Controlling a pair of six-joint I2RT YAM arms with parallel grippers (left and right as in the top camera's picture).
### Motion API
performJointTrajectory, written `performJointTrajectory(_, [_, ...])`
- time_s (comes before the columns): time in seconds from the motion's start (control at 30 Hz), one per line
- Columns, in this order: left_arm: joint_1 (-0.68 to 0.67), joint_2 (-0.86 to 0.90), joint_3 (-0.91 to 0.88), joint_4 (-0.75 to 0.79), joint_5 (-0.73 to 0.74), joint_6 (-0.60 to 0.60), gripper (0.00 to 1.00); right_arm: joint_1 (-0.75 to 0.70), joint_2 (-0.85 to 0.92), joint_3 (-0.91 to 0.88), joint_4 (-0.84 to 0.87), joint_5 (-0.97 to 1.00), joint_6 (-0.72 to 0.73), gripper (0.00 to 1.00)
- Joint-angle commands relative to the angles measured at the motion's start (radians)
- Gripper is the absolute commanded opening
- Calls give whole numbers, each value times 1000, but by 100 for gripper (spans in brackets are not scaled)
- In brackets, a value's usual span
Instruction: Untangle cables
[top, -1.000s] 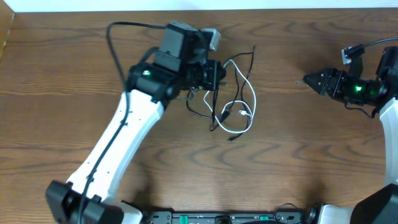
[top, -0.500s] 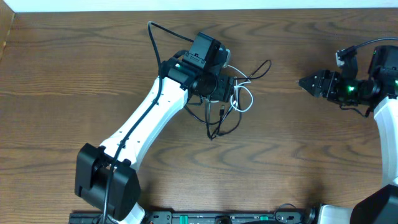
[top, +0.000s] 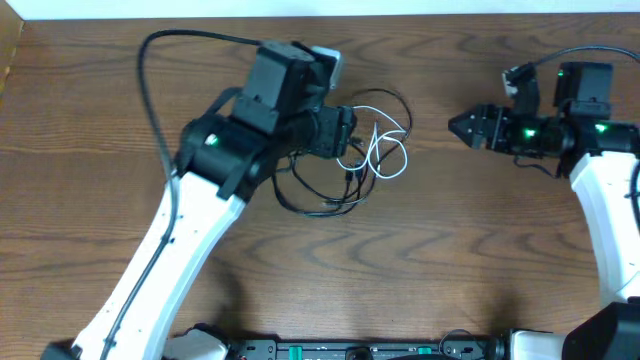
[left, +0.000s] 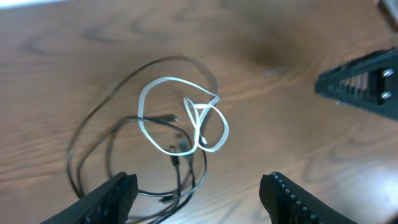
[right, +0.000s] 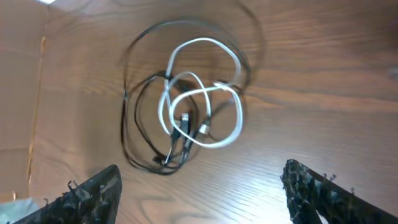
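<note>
Next, my right gripper grabs the white cable by the small inner bend near its plug to draw it free of the black cable.
The cables lie in one tangled heap on the wooden table: a thin white cable looped through a thin black cable. My left gripper hovers at the heap's left side, open, with nothing between its fingers. In the left wrist view the white loops and black loops lie just ahead of the open left gripper. My right gripper is open and apart from the heap, to its right. The right wrist view shows the white cable and the black cable beyond the right gripper.
The left arm's thick black cable arcs over the table at the upper left. The table's far edge runs along the top. In the left wrist view the right gripper shows at the upper right.
My left gripper has opened and let go of the cables, and its arm has swung about. The heap has bunched up and shifted. The right gripper has moved left toward it.
</note>
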Motion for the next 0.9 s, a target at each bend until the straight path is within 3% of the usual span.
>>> performJointTrajectory(0.0, [17, -40, 18, -16, -105, 6, 68, 83, 33, 6, 44, -4, 68, 78])
performJointTrajectory(0.1, [61, -46, 18, -48, -106, -11, 68, 163, 58, 6, 102, -3, 97, 78])
performJointTrajectory(0.27, [174, -27, 17, -143, -103, -66, 69, 306, 122, 6, 156, 200, 260, 75])
performJointTrajectory(0.43, [196, -1, 12, -197, -101, -68, 68, 385, 214, 6, 174, 392, 448, 69])
performJointTrajectory(0.73, [194, 100, 11, -214, -61, -68, 69, 441, 380, 6, 416, 314, 511, 67])
performJointTrajectory(0.87, [194, 143, 11, -215, -61, -68, 68, 456, 426, 6, 472, 298, 529, 56])
